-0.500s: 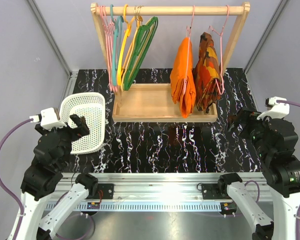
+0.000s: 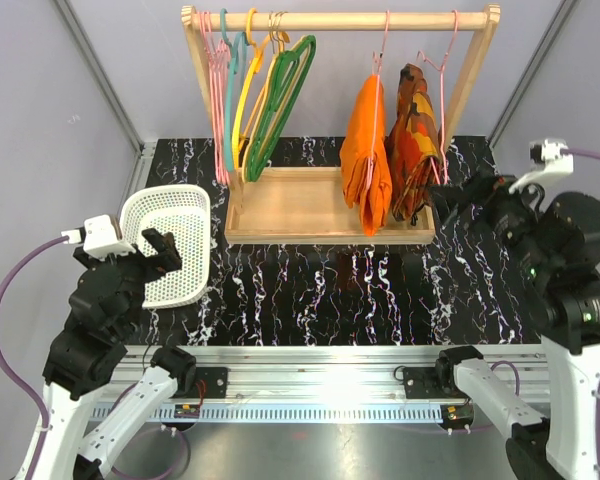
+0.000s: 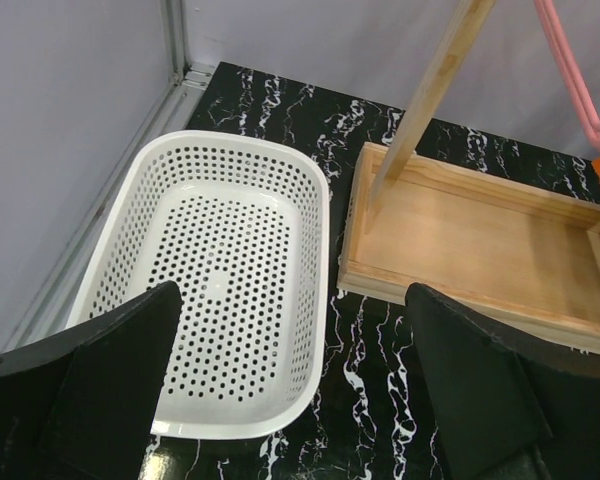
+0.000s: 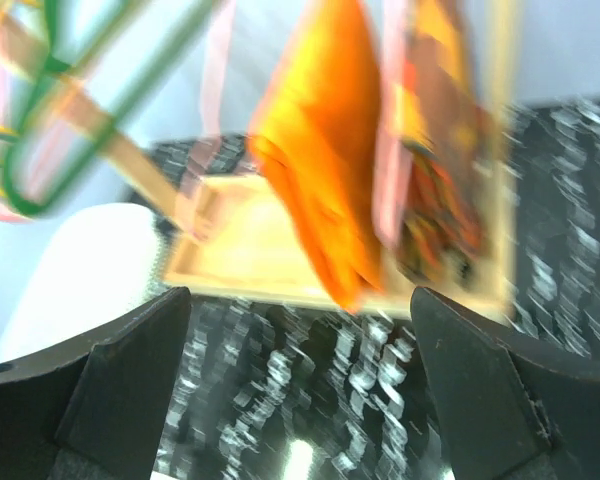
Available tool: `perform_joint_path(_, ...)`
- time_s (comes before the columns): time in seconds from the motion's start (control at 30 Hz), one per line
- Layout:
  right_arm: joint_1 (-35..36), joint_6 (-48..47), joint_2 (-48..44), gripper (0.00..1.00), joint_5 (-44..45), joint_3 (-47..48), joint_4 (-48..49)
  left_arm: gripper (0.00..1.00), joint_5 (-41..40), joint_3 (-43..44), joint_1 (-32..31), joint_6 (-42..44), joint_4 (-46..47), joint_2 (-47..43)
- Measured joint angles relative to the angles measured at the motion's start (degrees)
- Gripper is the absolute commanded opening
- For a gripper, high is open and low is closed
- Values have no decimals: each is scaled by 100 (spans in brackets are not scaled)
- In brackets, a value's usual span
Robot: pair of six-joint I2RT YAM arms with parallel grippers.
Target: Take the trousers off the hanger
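Note:
The pink wire hanger needs to be grabbed next by my right gripper, by its near arm below the hook. The trousers are then free to remove.
The bright orange trousers [image 2: 366, 155] hang folded over the thin pink wire hanger [image 2: 382, 45] on the wooden rail, right of centre. My right gripper [image 2: 458, 200] is open and empty, raised just right of the patterned garment [image 2: 416, 140], and faces the rack without touching it. In the blurred right wrist view the trousers [image 4: 325, 190] hang ahead between the open fingers [image 4: 298, 300]. My left gripper [image 2: 160, 255] is open and empty over the near edge of the white basket [image 2: 170, 205]. In the left wrist view the gripper [image 3: 292, 295] is above the basket's rim [image 3: 320, 240].
A wooden rack with a tray base [image 2: 310, 205] stands at the back centre. Several pink, teal, yellow and green hangers [image 2: 255, 95] hang at its left end. The tray base [image 3: 470, 240] lies right of the basket. Grey walls close in both sides.
My right arm has risen and swung forward and left toward the rack, so its gripper is now beside the patterned garment. My left gripper has shifted slightly.

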Motion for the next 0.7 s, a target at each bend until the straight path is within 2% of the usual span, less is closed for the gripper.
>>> perform_joint_path(0.13,0,350,857,99,-826,557,752,99,232,-26,0,-94,9,136)
perform_joint_path(0.37,50,870,2343,99,-1292,1676,1222,99,669,-267,0,-284,2,522)
perform_joint_path(0.43,243,892,2828,99,-1093,2118,1069,99,817,-415,0,-341,17,476)
perform_joint_path(0.57,1078,634,3939,100,-83,3486,382,99,960,-560,0,-409,31,450)
perform_joint_path(0.7,1814,240,4824,88,1147,4597,-315,99,964,-614,0,-413,35,450)
